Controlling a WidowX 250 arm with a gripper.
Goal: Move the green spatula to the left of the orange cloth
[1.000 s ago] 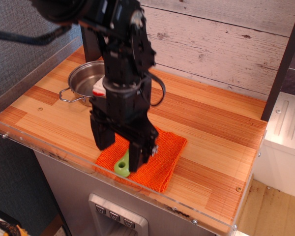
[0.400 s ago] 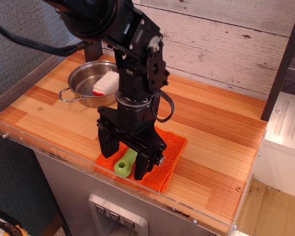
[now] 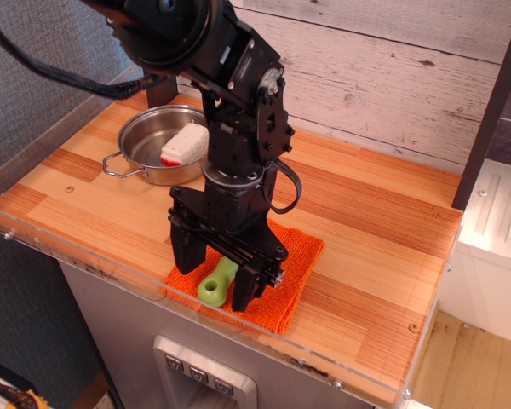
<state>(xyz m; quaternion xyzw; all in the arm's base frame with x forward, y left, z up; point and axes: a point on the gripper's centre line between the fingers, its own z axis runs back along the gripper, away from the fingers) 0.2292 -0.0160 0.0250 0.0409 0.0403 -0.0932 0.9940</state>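
My gripper picks up the green spatula by its lime-green handle (image 3: pixel 218 282) next, to move it beside the orange cloth (image 3: pixel 285 281).
The green spatula (image 3: pixel 217 282) lies on the orange cloth (image 3: pixel 285 281) near the table's front edge. Only its lime-green handle with the hole at its end shows; the grey head is hidden under the gripper. My black gripper (image 3: pixel 215 279) points down over the cloth. Its jaws are open, with one finger (image 3: pixel 185 251) left of the handle and the other (image 3: pixel 245 288) right of it. Both fingertips are low at the cloth. I cannot tell whether they touch the handle.
A steel pot (image 3: pixel 146 153) holding a white and red object (image 3: pixel 184 145) stands at the back left. A clear acrylic rim (image 3: pixel 85 264) runs along the wooden table's front and left edges. A white plank wall stands behind.
My gripper has moved slightly right and lowered around the spatula handle, uncovering the pot and its white and red object. The spatula and cloth have not moved.
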